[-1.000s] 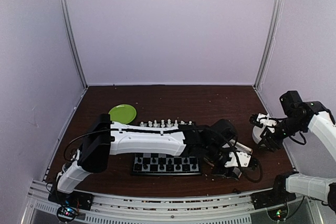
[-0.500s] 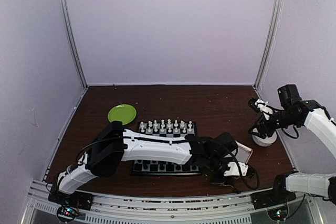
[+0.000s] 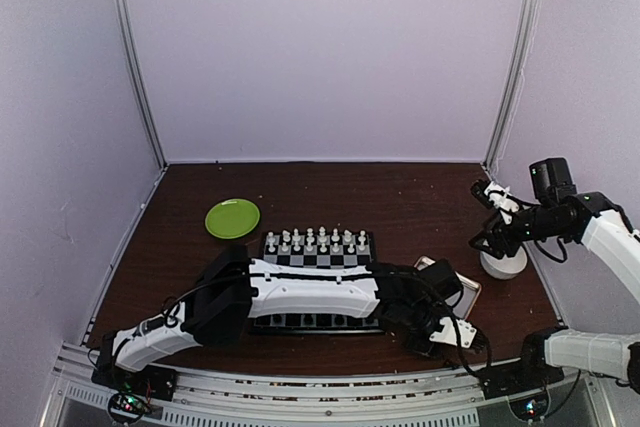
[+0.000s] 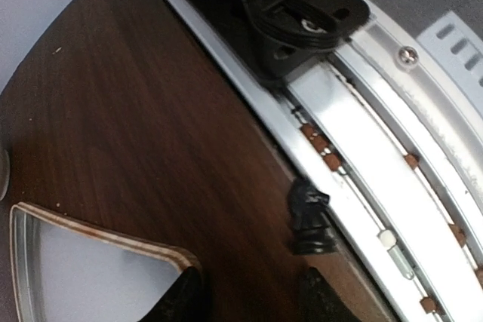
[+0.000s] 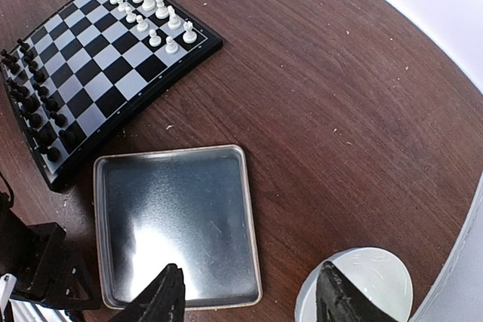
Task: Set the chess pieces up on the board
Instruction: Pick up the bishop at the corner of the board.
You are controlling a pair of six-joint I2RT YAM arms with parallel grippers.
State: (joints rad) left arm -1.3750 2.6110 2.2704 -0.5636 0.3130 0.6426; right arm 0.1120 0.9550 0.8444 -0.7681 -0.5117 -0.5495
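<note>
My left gripper needs to grab the black knight [image 4: 313, 243] next, because the knight lies on its side on the table near the edge and not on the chessboard, where it belongs.
The board [image 5: 103, 60] lies left of centre, with white chess pieces [image 5: 144, 4] in rows along its far edge and black chess pieces [image 5: 34, 111] along its near edge. One black knight [image 4: 309, 216] lies off the board, on its side by the metal rail at the table's near edge. My left gripper [image 4: 253, 308] is open just short of the knight, with nothing between its fingers [image 4: 181, 295]. In the top view the left gripper [image 3: 458, 332] reaches across the front of the board [image 3: 318, 250]. My right gripper [image 5: 253, 303] hangs open and empty above the table.
A tan-rimmed metal tray [image 5: 177, 224] lies empty right of the board. A white round dish [image 5: 355, 284] sits beside it under my right gripper [image 3: 488, 217]. A green plate [image 3: 232, 218] lies at the back left. The aluminium rail [image 4: 377, 209] borders the near edge.
My left arm has moved straight down at the table's near edge. My right gripper has lifted up and back from the white dish.
</note>
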